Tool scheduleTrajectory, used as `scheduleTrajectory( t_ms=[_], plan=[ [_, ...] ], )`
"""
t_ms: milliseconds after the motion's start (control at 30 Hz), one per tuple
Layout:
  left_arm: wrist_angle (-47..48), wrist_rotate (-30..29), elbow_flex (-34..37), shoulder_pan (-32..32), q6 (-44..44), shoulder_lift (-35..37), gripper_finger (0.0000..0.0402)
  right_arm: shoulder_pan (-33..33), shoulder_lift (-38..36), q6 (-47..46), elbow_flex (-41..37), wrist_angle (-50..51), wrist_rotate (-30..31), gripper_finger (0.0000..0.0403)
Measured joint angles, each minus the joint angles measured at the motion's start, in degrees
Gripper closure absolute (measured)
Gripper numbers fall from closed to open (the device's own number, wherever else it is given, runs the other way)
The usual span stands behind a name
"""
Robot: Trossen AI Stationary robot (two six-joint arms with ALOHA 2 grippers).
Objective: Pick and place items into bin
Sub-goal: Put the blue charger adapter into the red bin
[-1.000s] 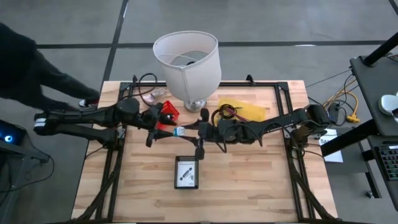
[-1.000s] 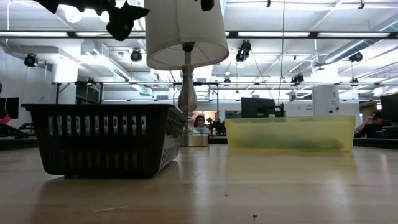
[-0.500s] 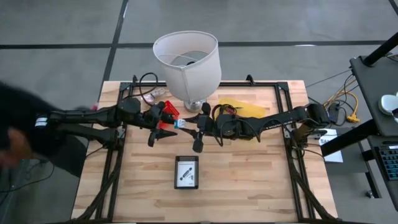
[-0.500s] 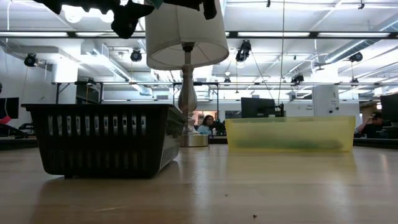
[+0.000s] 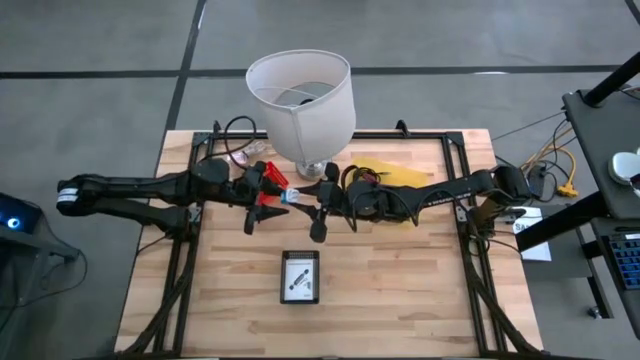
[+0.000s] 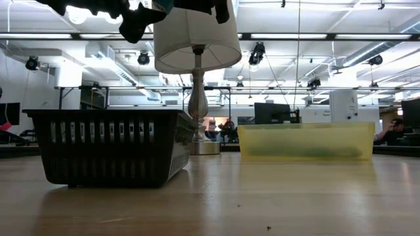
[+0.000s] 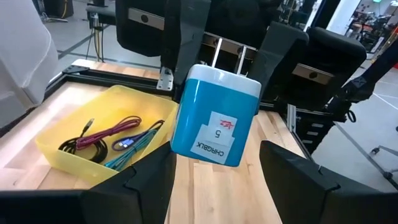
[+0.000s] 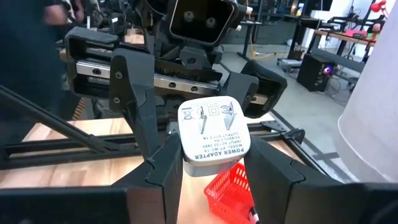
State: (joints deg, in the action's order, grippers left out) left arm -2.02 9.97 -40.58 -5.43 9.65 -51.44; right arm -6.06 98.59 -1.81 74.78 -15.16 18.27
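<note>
My left gripper grabs the power adapter by its blue end next, as the adapter's place is in the red basket.
A blue power adapter with a white plug end hangs in the air over the table's middle, between my two grippers, which face each other. My right gripper is shut on its white end. My left gripper is open. Its fingers stand on either side of the adapter's blue end, and a gap shows at one finger. In the high view my left gripper comes from the left and my right gripper from the right. My right gripper pinches the adapter's white plug end between its two fingers, on two opposite sides. The fingers come level from the table's right. The adapter is lifted clear of the table, and its blue end points toward my left gripper.
A white lamp stands just behind the grippers, at the far middle. A yellow tray holding cables lies right of the lamp base. A small red basket sits under the grippers. A black basket lies near the front.
Both grippers and the adapter between them have moved a little toward the table's far edge. My left gripper has also gone toward the right. A person at the left edge of the high view has moved away.
</note>
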Motion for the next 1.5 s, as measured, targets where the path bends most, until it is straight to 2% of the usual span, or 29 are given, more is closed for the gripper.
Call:
scheduleTrajectory(
  t_ms=[167,333,733,833,1033,1233,1367,1500],
  plan=[
    [-0.1,0.0,0.0,0.0,0.1,-0.1,0.0185,0.0,0.0,-1.7,0.0,0.4,-0.6,0.0273],
    [-0.7,0.0,-0.1,0.0,0.1,-0.7,0.0185,0.0,0.2,-4.9,-0.1,3.1,-3.8,0.0273],
    [-0.6,0.0,-0.1,-0.1,0.4,-0.8,0.0186,0.2,0.2,-4.7,-0.1,2.8,-3.8,0.0273],
    [-0.6,0.2,-0.1,-0.1,0.4,-1.3,0.0200,0.3,0.2,-4.6,-0.1,2.9,-3.7,0.0273],
    [-0.6,0.6,-0.1,0.0,-0.2,-1.7,0.0269,0.4,0.2,-5.1,-0.2,2.7,-3.7,0.0273],
    [-0.7,0.4,-0.1,0.0,-0.5,-1.2,0.0270,0.5,0.1,-5.0,-0.2,1.7,-3.7,0.0272],
    [-0.7,0.3,-0.1,0.0,0.2,-0.8,0.0270,0.5,0.1,-7.2,-0.2,1.8,-3.3,0.0245],
    [0.7,-0.5,-0.1,-0.1,0.7,-0.3,0.0270,0.4,-0.9,-8.4,-0.1,9.0,-3.8,0.0202]
  ],
)
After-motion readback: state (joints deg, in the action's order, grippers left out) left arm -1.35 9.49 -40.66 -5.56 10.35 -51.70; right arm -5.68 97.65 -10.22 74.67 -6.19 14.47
